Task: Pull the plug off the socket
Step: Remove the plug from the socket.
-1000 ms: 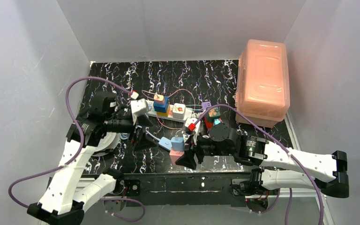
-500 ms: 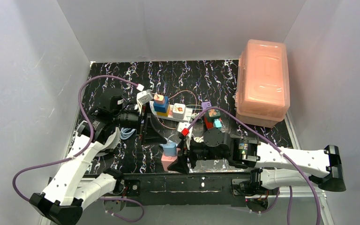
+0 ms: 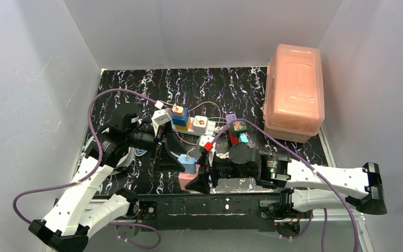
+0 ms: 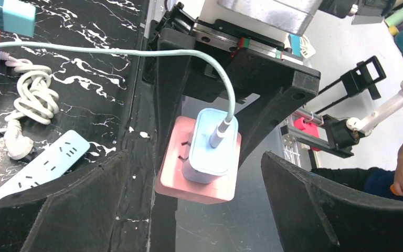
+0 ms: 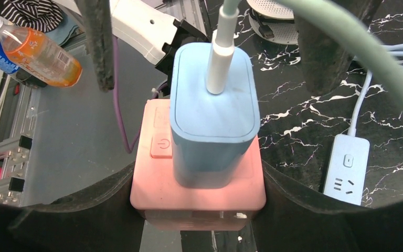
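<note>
The cord end of the light-blue plug faces away from the socket. My left gripper will next grab the two opposite sides of the plug's body to pull the plug straight off the socket.
A pink socket cube with a power button carries a light-blue plug on its top, and a pale cord leaves the plug. My right gripper is shut on the cube's two sides, holding it over the table's front edge. In the left wrist view the plug sits ahead of and between the wide-open fingers of my left gripper, touching neither. From above, the left gripper is just left of the plug.
A long white power strip with several coloured plugs lies behind. A slim light-blue strip and a coiled white cord lie on the black marbled table. A pink lidded box stands at the back right.
My right gripper has carried the pink cube left and toward the front edge. My left arm has swung right, bringing its open fingers beside the plug.
</note>
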